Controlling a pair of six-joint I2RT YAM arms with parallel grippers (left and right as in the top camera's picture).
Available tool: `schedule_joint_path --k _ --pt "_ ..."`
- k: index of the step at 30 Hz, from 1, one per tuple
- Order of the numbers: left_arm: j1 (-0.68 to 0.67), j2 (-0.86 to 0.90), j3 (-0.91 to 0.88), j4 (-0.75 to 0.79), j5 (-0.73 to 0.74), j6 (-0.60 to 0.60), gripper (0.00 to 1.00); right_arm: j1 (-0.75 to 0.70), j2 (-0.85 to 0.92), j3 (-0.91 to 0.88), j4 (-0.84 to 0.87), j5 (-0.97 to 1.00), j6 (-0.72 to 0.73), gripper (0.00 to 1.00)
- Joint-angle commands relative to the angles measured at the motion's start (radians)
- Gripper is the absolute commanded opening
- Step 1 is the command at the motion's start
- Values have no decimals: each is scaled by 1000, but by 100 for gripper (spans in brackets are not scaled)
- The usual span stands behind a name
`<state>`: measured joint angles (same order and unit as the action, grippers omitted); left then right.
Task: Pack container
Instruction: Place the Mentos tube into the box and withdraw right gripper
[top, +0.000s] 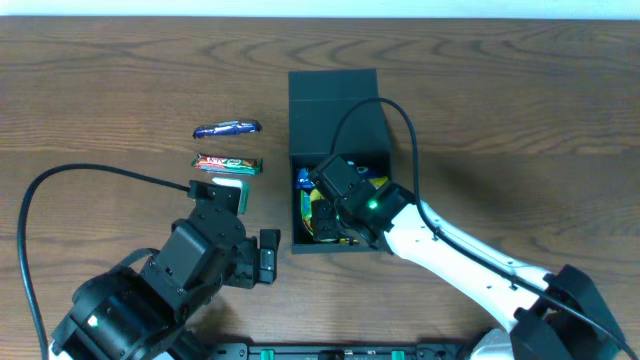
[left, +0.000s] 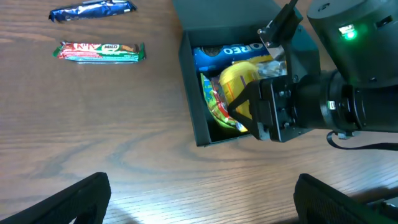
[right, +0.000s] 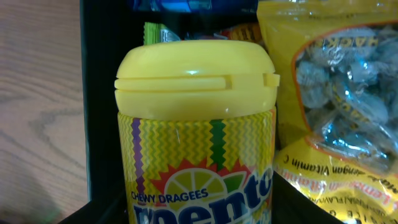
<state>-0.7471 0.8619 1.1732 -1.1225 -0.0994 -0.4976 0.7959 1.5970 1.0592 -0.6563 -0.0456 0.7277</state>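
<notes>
The bottle (right: 196, 93) sits inside the box's sides beside the yellow bag and would rest there, so my right gripper needs to release it.
The container (top: 335, 105) is a dark box with its flap lid folded back; it also shows in the left wrist view (left: 191, 99) and the right wrist view (right: 99, 124). My right gripper (top: 328, 218) reaches into it and is shut on a yellow Mentos bottle (right: 196, 93), which also shows in the left wrist view (left: 239, 78). Its fingers (right: 199, 208) press both sides of the bottle. A yellow bag of wrapped candies (right: 336, 74) and a blue Oreo pack (left: 227, 53) lie in the box. My left gripper (left: 202, 180) is wide open and empty over the table, left of the box's front corner (top: 268, 257).
A Milo bar (top: 228, 163) and a blue wrapped bar (top: 227, 128) lie on the wooden table left of the box; both show in the left wrist view, the Milo bar (left: 99, 51) below the blue bar (left: 92, 9). Black cables arc over both arms.
</notes>
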Motion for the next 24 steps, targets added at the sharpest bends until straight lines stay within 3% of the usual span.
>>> schedule_joint_path --k 1,6,7,8,9,10,18,24 --pt "2 -3 6 -3 8 -4 95 2 2 2 17 42 16 24" --pt "2 -3 6 -3 8 -4 95 2 3 0 6 45 27 29" --pt "2 -3 6 -3 8 -4 95 2 3 0 2 45 31 38" --pt "2 -3 6 -3 8 -4 95 2 3 0 -1 45 35 62" --pt "2 -3 6 -3 7 -4 95 2 3 0 -2 38 35 73" --pt "2 -3 6 -3 7 -4 95 2 3 0 -2 37 35 77" --pt "2 -3 6 4 -32 -5 95 -44 -91 78 -70 19 18 78" --pt "3 15 6 11 -237 -6 95 -84 -306 125 -132 35 -11 78"
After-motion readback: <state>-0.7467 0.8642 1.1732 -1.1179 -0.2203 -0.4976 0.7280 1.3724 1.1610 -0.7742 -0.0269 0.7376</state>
